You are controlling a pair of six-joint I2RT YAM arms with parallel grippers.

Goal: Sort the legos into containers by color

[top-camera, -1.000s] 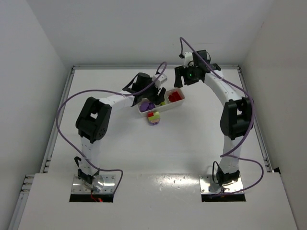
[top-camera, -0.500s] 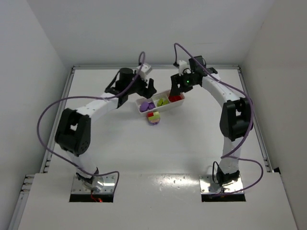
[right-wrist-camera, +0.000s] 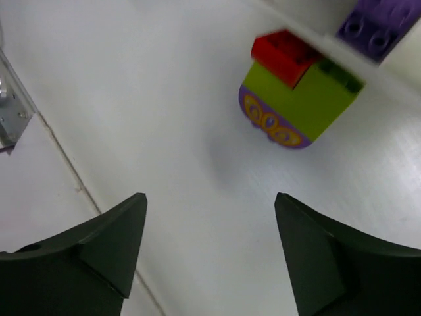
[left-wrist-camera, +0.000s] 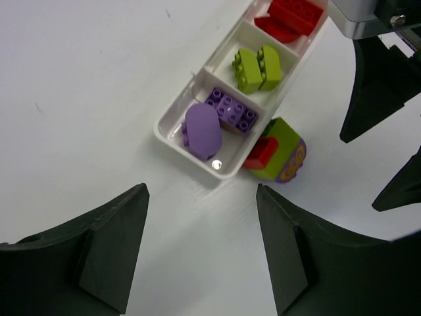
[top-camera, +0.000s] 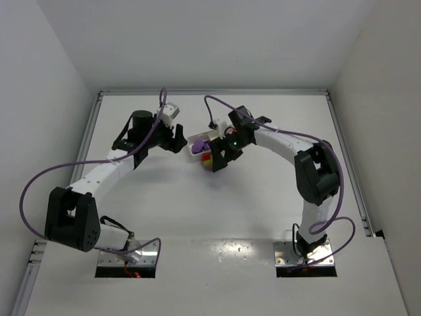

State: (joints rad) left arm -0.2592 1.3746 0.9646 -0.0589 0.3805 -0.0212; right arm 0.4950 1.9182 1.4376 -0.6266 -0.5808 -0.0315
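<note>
I should next grab the clump with my right gripper across its yellow-green and purple end (top-camera: pixel 208 163) (right-wrist-camera: pixel 293 110). The red lego then stays uncovered, so it can be pulled off and sorted by color.
The long white tray (left-wrist-camera: pixel 172 130) has three containers: purple legos (left-wrist-camera: pixel 217 118) in the nearest, yellow-green legos (left-wrist-camera: pixel 258 66) in the middle one, red legos (left-wrist-camera: pixel 293 14) in the farthest. Outside it, against its front rim, lies a stuck-together clump of red, yellow-green and purple legos (left-wrist-camera: pixel 276 153) (right-wrist-camera: pixel 296 99) (top-camera: pixel 206 160). My left gripper (left-wrist-camera: pixel 200 191) (top-camera: pixel 179 141) hovers open and empty just left of the tray's purple end. My right gripper (right-wrist-camera: pixel 210 197) (top-camera: pixel 219 162) is open and empty, above the table beside the clump. In the top view the right arm covers most of the tray (top-camera: pixel 195 141).
The right gripper's black fingers (left-wrist-camera: pixel 376 85) hang close to the tray's front side in the left wrist view. A metal rail (right-wrist-camera: pixel 12 115) runs along the table's edge. Purple cables loop off both arms. White walls close in the table on three sides.
The left arm has swung out to the left, away from over the tray. The right arm has moved from behind the tray's red end to over the tray, near the clump.
</note>
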